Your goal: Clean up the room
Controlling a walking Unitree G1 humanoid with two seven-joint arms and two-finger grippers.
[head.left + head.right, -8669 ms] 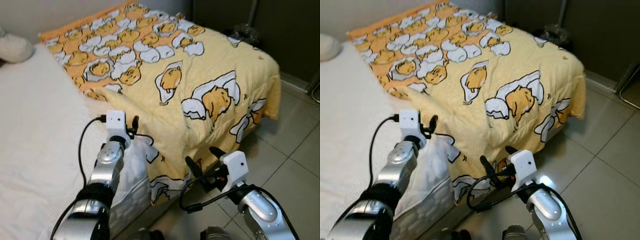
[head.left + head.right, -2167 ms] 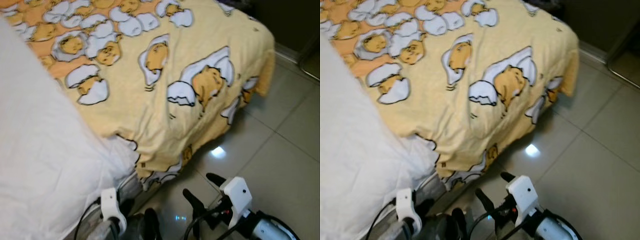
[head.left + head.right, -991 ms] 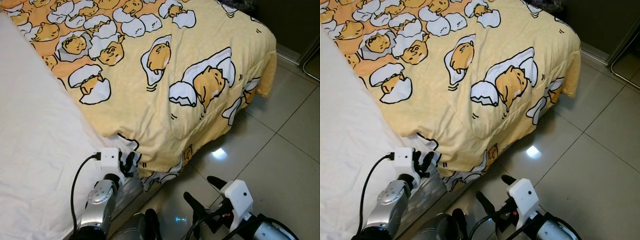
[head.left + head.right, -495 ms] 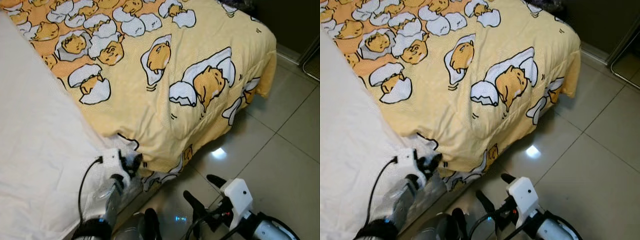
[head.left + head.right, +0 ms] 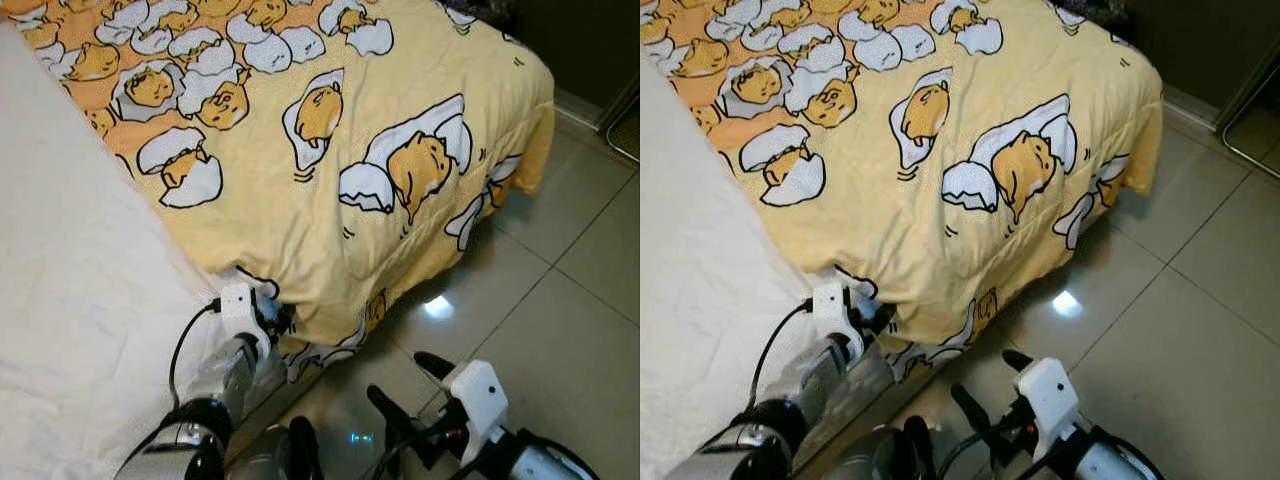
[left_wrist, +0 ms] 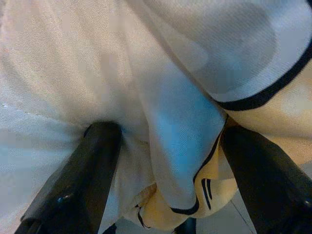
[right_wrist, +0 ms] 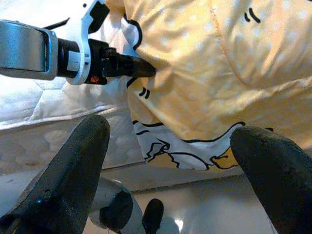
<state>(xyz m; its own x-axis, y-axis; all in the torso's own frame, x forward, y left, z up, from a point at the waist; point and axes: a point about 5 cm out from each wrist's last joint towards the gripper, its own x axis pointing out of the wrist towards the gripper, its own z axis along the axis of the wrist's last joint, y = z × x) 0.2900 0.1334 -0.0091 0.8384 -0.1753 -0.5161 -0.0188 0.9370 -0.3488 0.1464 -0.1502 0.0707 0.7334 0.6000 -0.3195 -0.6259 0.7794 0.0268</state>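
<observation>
My left gripper grabs the blanket by the fold at its drooping corner [image 5: 276, 296] next, since that bunches up while the blanket's printed top [image 5: 270, 190] lies spread flat.
A yellow blanket [image 5: 330, 170] printed with cartoon eggs covers the foot half of the bed and hangs over its side. Its lower corner [image 5: 320, 345] droops by the mattress edge. My left gripper [image 5: 283, 318] reaches to that corner. In the left wrist view its fingers [image 6: 83, 165] stand wide apart, open, with a fold of the blanket [image 6: 180, 146] between them. My right gripper [image 5: 400, 377] is open low over the floor tiles, a little in front of the hanging corner, holding nothing.
The white sheet [image 5: 80, 300] covers the rest of the mattress on the left. Glossy beige floor tiles [image 5: 560, 300] lie to the right of the bed. A dark wall or cupboard [image 5: 590, 40] and a metal frame [image 5: 625, 115] stand at the far right.
My left arm has moved mainly forward at the mattress edge, so its fingers now reach into the blanket's corner fold. The right gripper has stayed nearly still.
</observation>
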